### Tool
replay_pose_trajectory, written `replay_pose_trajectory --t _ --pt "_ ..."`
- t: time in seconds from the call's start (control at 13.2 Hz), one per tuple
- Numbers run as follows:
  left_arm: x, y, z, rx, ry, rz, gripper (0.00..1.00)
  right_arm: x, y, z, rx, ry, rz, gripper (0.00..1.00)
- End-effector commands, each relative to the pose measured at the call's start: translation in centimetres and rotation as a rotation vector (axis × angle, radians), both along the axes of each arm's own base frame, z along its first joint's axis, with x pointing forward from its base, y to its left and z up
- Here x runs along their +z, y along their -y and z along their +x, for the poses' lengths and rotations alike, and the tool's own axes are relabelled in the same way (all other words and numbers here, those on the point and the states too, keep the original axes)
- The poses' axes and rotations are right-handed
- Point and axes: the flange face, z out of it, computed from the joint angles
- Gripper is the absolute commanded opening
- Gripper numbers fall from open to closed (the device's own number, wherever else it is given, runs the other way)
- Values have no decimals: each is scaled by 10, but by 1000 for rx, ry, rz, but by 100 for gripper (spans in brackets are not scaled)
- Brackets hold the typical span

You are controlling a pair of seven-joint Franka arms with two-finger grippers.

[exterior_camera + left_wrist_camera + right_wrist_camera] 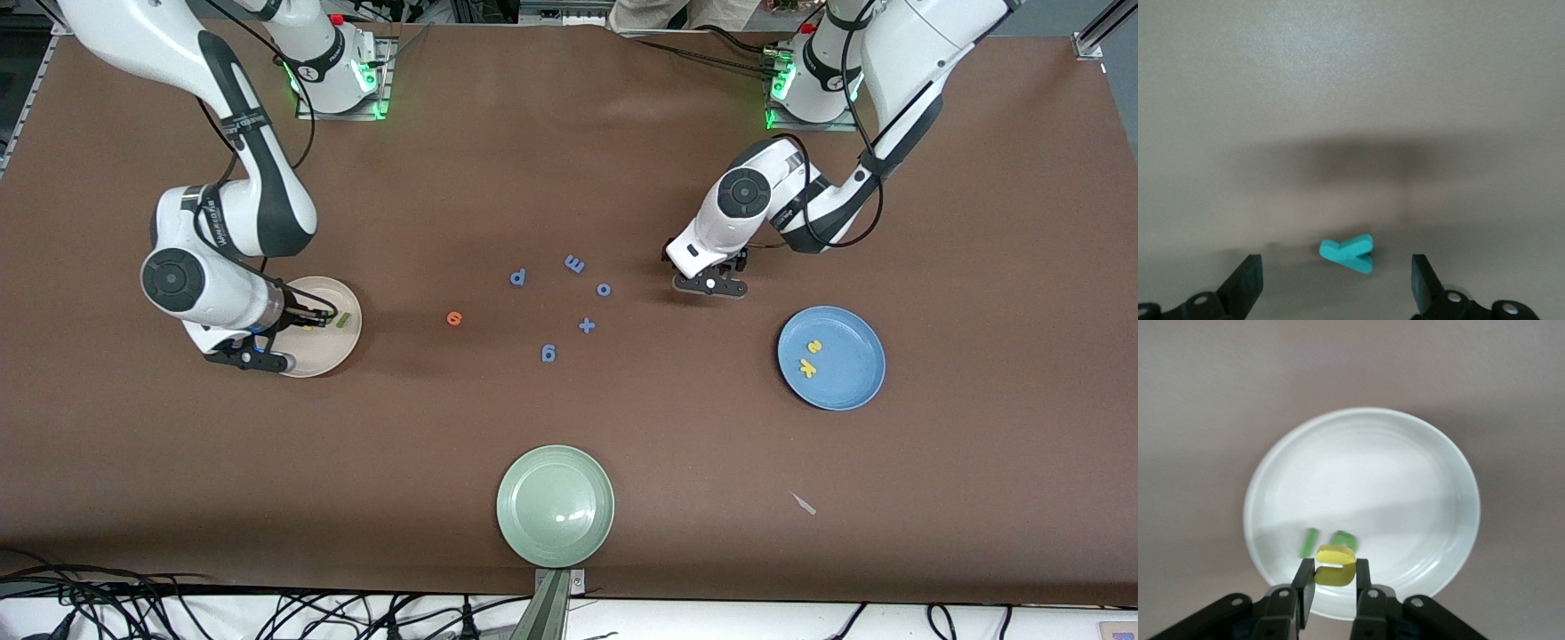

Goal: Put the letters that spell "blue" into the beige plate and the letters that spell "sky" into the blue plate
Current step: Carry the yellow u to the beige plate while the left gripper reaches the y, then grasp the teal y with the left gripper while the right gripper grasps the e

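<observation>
I should next add the last "sky" letter to the blue plate (853, 373), with my left gripper grabbing the teal "y" by its tail and forked arms.
My right gripper (1333, 577) is shut on the yellow "u" (1336, 565) and holds it just above the beige plate (1405, 473). On that plate lie the green "l" (1310, 541) and green "b" (1345, 540). My left gripper (1335, 280) is open, low over the teal "y" (1348, 253), which lies flat on the table between its fingers; in the front view the left gripper (711, 284) hides it. The blue plate (853, 373) holds the yellow "s" (813, 347) and yellow "k" (807, 366). The orange "e" (454, 317) lies on the table mid-way along it.
Several blue letters (574, 263) are scattered mid-table between the orange "e" and the left gripper. A pale green plate (555, 505) sits by the table edge nearest the front camera. A small pale scrap (803, 503) lies nearer the camera than the blue plate.
</observation>
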Motion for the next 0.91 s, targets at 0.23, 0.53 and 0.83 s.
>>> replay_pose_trajectory --t 0.23,0.53,0.83 --pt "-5 5 1 -25 19 -16 76 0 -49 -18 -83 27 19 63" --pt "-8 2 2 -98 57 9 62 -12 -140 -13 -249 46 33 63" --pt "-12 1 1 -94 46 6 50 -48 -208 -28 -361 106 64 63"
